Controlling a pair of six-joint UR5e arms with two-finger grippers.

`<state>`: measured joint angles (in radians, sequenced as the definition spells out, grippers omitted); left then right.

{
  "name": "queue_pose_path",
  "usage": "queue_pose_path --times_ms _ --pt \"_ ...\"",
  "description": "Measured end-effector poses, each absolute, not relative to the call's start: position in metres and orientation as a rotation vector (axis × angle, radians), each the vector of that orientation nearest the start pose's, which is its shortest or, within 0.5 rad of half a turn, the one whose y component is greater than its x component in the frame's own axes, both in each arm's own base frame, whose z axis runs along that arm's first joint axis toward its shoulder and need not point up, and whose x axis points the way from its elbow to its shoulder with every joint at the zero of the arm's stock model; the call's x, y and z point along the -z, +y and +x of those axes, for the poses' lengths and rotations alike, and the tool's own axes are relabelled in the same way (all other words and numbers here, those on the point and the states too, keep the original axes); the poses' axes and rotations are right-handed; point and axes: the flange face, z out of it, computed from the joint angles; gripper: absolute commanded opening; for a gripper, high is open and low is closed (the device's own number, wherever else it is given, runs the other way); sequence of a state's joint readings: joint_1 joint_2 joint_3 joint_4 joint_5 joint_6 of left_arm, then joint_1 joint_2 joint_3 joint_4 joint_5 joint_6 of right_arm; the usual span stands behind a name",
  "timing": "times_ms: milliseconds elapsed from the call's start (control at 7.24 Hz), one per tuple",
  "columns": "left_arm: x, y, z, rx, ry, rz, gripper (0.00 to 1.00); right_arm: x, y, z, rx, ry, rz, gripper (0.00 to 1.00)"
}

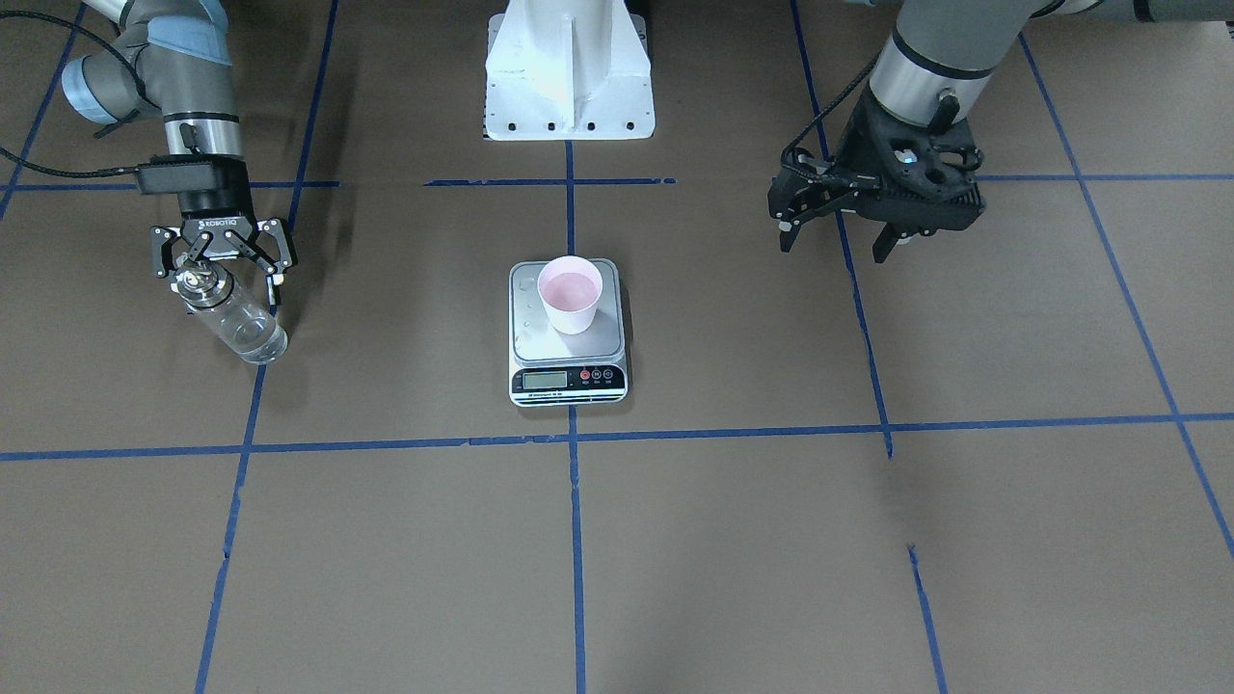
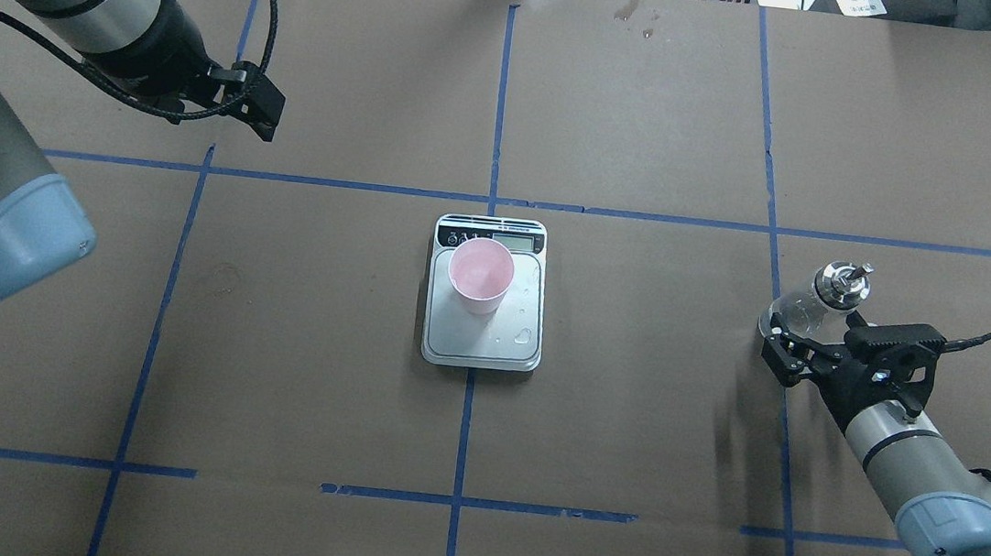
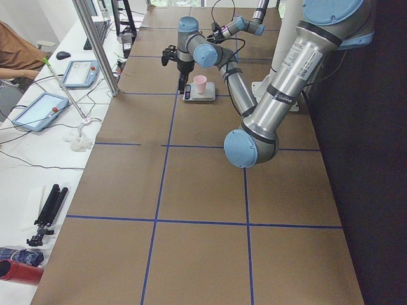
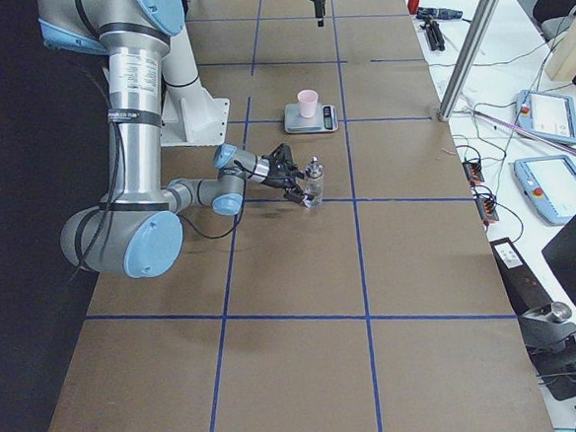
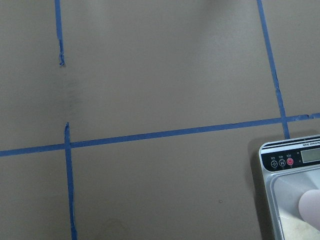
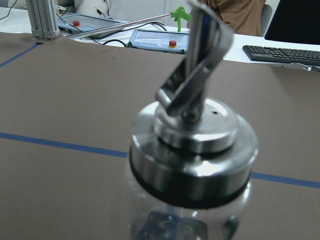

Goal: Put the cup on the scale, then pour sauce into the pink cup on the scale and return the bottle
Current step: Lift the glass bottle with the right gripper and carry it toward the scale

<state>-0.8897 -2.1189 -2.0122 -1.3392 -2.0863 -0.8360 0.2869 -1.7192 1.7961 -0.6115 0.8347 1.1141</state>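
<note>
My right gripper grabs the clear bottle by its body just below the silver cap (image 1: pixel 227 306) next, to pour sauce into the pink cup (image 1: pixel 571 294).
The pink cup (image 1: pixel 571 294) stands upright on the back half of the scale (image 1: pixel 569 378), also seen from overhead as the cup (image 2: pixel 480 275) on the scale (image 2: pixel 479 350). I cannot tell whether there is sauce in the cup. The clear bottle (image 1: pixel 236 323) with its silver pourer cap stands upright on the table on my right side. My right gripper (image 1: pixel 227 280) is level with the bottle's body, its fingers spread wide on either side. The right wrist view is filled by the cap (image 6: pixel 192 150). My left gripper (image 1: pixel 834 246) hangs open and empty above the table.
The white robot base (image 1: pixel 569 77) stands behind the scale. Blue tape lines cross the brown table. A few droplets lie on the scale's platform (image 2: pixel 524 334). The left wrist view shows the scale's corner (image 5: pixel 285 165). Tablets and cables lie on a side bench (image 4: pixel 548 119).
</note>
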Motion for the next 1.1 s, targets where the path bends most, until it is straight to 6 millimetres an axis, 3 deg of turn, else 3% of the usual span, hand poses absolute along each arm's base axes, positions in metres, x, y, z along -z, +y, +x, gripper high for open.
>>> queue_pose_path --times_ms 690,1104 --pt "-0.192 -0.495 0.294 -0.052 0.864 0.197 1.0 -0.507 -0.323 -0.384 -0.214 -0.663 0.984 1.0" --pt "-0.19 -0.494 0.293 -0.051 0.866 0.199 1.0 -0.508 -0.33 -0.38 -0.222 -0.649 0.992 1.0"
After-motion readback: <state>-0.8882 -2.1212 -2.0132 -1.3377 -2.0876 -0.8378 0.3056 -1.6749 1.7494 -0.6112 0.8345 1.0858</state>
